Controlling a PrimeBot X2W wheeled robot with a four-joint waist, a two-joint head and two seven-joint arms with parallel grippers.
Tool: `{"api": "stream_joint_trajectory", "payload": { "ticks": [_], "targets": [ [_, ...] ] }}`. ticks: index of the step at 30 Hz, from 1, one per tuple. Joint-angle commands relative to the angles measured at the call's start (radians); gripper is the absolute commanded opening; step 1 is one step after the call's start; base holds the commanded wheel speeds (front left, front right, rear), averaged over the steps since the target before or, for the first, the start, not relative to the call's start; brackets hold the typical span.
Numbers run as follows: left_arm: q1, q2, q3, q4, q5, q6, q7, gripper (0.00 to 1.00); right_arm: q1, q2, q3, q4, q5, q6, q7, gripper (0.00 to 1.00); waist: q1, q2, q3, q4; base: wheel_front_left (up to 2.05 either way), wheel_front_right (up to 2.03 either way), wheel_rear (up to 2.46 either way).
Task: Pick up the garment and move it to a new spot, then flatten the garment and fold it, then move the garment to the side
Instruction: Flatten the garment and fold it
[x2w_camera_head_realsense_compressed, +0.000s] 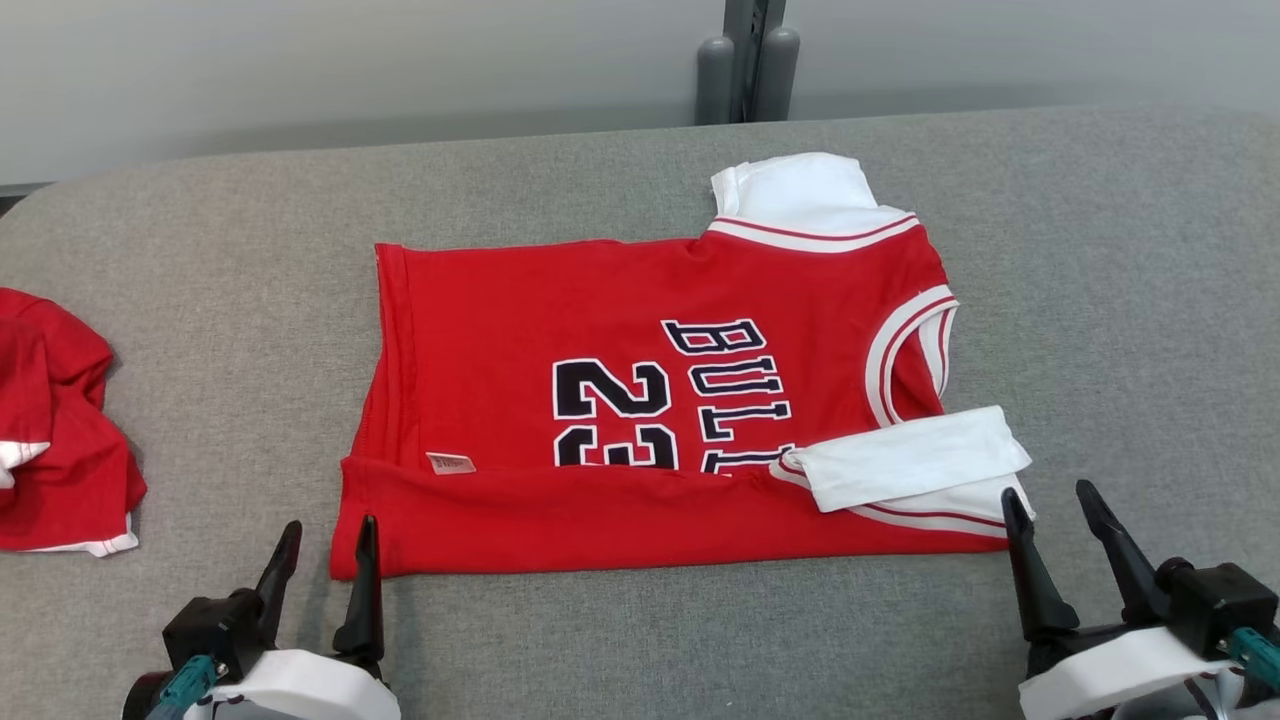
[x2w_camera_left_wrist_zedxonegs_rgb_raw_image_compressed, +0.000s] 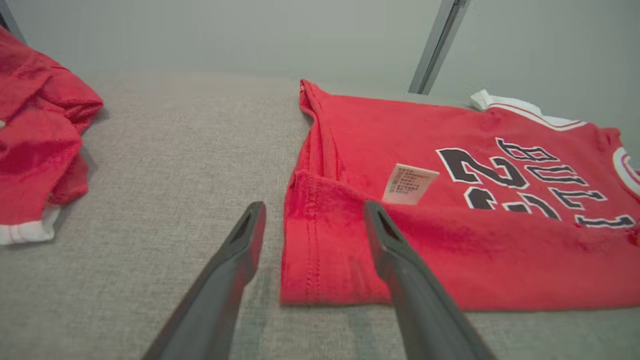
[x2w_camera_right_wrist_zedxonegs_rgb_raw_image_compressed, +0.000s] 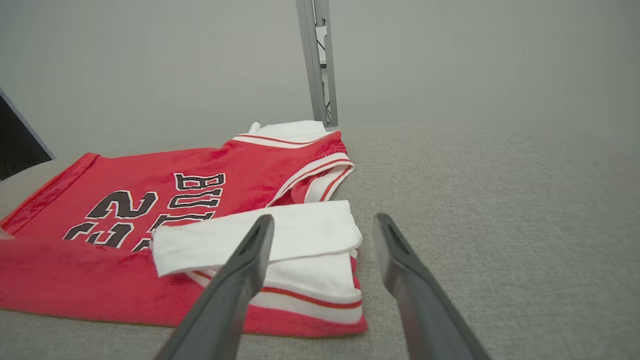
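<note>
I should next use my left gripper to pinch the garment by the hem corner on its unfolded long side (x2w_camera_head_realsense_compressed: 387, 254), where its hem edge (x2w_camera_head_realsense_compressed: 395, 300) curls up while the body lies flat.
A red basketball garment (x2w_camera_head_realsense_compressed: 640, 400) with white sleeves and black lettering lies flat on the grey table, its near long edge folded up over the front. My left gripper (x2w_camera_head_realsense_compressed: 325, 545) stands open just off the garment's near left corner (x2w_camera_left_wrist_zedxonegs_rgb_raw_image_compressed: 320, 260), fingers (x2w_camera_left_wrist_zedxonegs_rgb_raw_image_compressed: 240, 250) straddling the hem edge. At the near right corner my right gripper (x2w_camera_head_realsense_compressed: 1055, 515) is open beside the folded white sleeve (x2w_camera_right_wrist_zedxonegs_rgb_raw_image_compressed: 280, 240), holding nothing.
A second crumpled red garment (x2w_camera_head_realsense_compressed: 60, 430) lies at the table's left edge, also in the left wrist view (x2w_camera_left_wrist_zedxonegs_rgb_raw_image_compressed: 40, 145). A grey post (x2w_camera_head_realsense_compressed: 748, 60) stands behind the table's far edge. Bare grey cloth table (x2w_camera_head_realsense_compressed: 1130, 300) spreads to the right.
</note>
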Motion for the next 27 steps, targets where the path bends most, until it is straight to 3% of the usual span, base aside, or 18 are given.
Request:
{"api": "stream_joint_trajectory", "payload": {
  "ticks": [1, 9, 14, 15, 16, 18, 19, 20, 21, 22, 27],
  "targets": [
    [-0.029, 0.002, 0.002, 0.04, -0.013, -0.009, 0.0, 1.0, -0.022, -0.006, 0.006, 0.039, 0.009, 0.0, -0.004, 1.0, 0.0, 0.0, 0.016, -0.003, 0.0, 0.0, 0.0],
    [-0.103, -0.016, 0.009, 0.22, -0.053, -0.048, -0.004, 1.0, -0.082, -0.002, 0.035, 0.195, 0.042, 0.0, -0.004, 1.0, 0.0, 0.0, 0.065, -0.005, 0.0, 0.0, 0.0],
    [-0.139, -0.033, -0.008, 0.307, -0.092, -0.095, 0.046, 1.0, -0.122, -0.006, 0.078, 0.277, 0.083, 0.0, -0.004, 1.0, 0.0, 0.0, 0.077, 0.001, 0.0, 0.0, 0.0],
    [-0.146, -0.033, -0.012, 0.318, -0.092, -0.098, 0.049, 0.61, -0.127, -0.006, 0.088, 0.294, 0.092, 0.0, -0.004, 1.0, 0.0, 0.0, 0.077, 0.003, 0.0, 0.0, 0.0],
    [-0.15, -0.033, -0.017, 0.329, -0.093, -0.103, 0.056, 0.0, -0.132, -0.006, 0.098, 0.308, 0.105, 0.0, -0.002, 1.0, 0.0, 0.0, 0.077, 0.004, 0.0, 0.0, 0.0],
    [-0.151, -0.034, -0.022, 0.337, -0.094, -0.109, 0.059, 0.0, -0.137, -0.007, 0.11, 0.319, 0.117, 0.0, -0.002, 1.0, 0.0, 0.0, 0.076, 0.005, 0.0, 0.0, 0.0],
    [-0.15, -0.034, -0.025, 0.341, -0.094, -0.111, 0.055, 0.0, -0.139, -0.007, 0.123, 0.333, 0.131, 0.0, -0.001, 0.76, 0.0, 0.0, 0.074, 0.005, 0.0, 0.0, 0.0],
    [-0.149, -0.029, -0.025, 0.342, -0.093, -0.112, 0.045, 0.0, -0.145, -0.015, 0.145, 0.347, 0.154, 0.0, -0.001, 0.15, 0.0, 0.0, 0.07, 0.005, 0.0, 0.0, 0.0],
    [-0.147, -0.024, -0.025, 0.338, -0.091, -0.113, 0.04, 0.0, -0.147, -0.019, 0.154, 0.353, 0.169, 0.0, -0.001, 0.15, 0.0, 0.0, 0.067, 0.006, 0.0, 0.0, 0.0],
    [-0.141, -0.024, -0.026, 0.334, -0.089, -0.112, 0.037, 0.0, -0.148, -0.025, 0.161, 0.357, 0.182, 0.0, -0.001, 0.0, 0.0, 0.0, 0.063, 0.007, 0.0, 0.0, 0.0],
    [-0.098, -0.011, -0.028, 0.287, -0.096, -0.115, 0.034, 0.0, -0.109, -0.048, 0.165, 0.32, 0.232, -0.001, -0.002, 0.0, 0.0, 0.0, 0.037, 0.014, 0.0, 0.0, 0.0]
  ]
}}
